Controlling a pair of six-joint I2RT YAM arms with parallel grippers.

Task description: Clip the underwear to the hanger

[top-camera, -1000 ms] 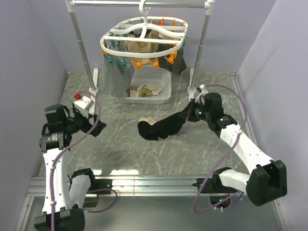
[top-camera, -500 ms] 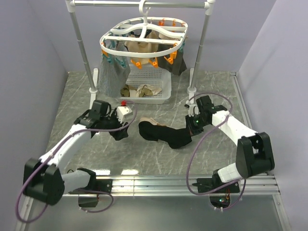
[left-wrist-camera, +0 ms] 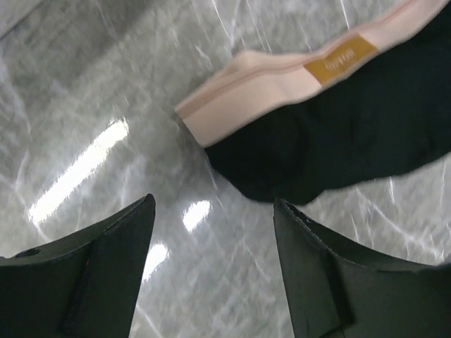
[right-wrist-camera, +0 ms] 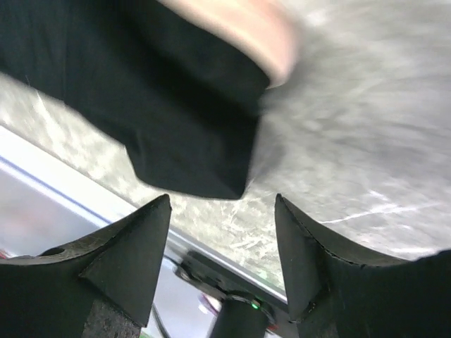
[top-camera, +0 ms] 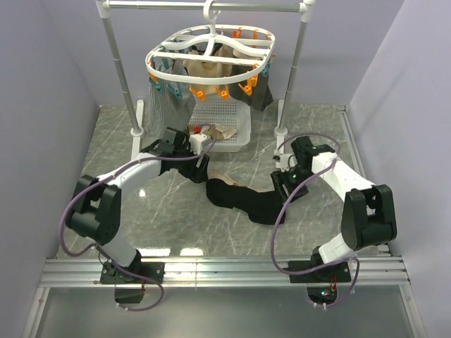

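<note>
I need to spread the underwear straight for clipping, so my right gripper should next grab the beige waistband's end (right-wrist-camera: 279, 62), opposite my left gripper.
The underwear (top-camera: 243, 199), black with a beige waistband (top-camera: 220, 179), lies crumpled on the marble table. In the left wrist view its waistband (left-wrist-camera: 282, 77) and black cloth (left-wrist-camera: 338, 134) lie just beyond my left gripper (left-wrist-camera: 213, 203), which stands open over bare table. That left gripper (top-camera: 200, 170) sits at the garment's left end. My right gripper (top-camera: 285, 186) is at the garment's right end, open and holding nothing. In the right wrist view a black corner of the underwear (right-wrist-camera: 141, 84) lies just ahead of the right gripper (right-wrist-camera: 222, 200). The white hanger (top-camera: 211, 60) with orange and teal pins hangs from the rail.
A white perforated basket (top-camera: 242, 131) with beige garments stands under the hanger. A grey mesh cloth (top-camera: 169, 109) and a dark garment (top-camera: 259, 95) hang from pins. The grey rail stand's posts (top-camera: 120, 63) flank the basket. A metal rail (top-camera: 225, 267) runs along the near edge.
My right gripper has opened and let go of the underwear, which now rests on the table. The left arm has swung right, up to the waistband end.
</note>
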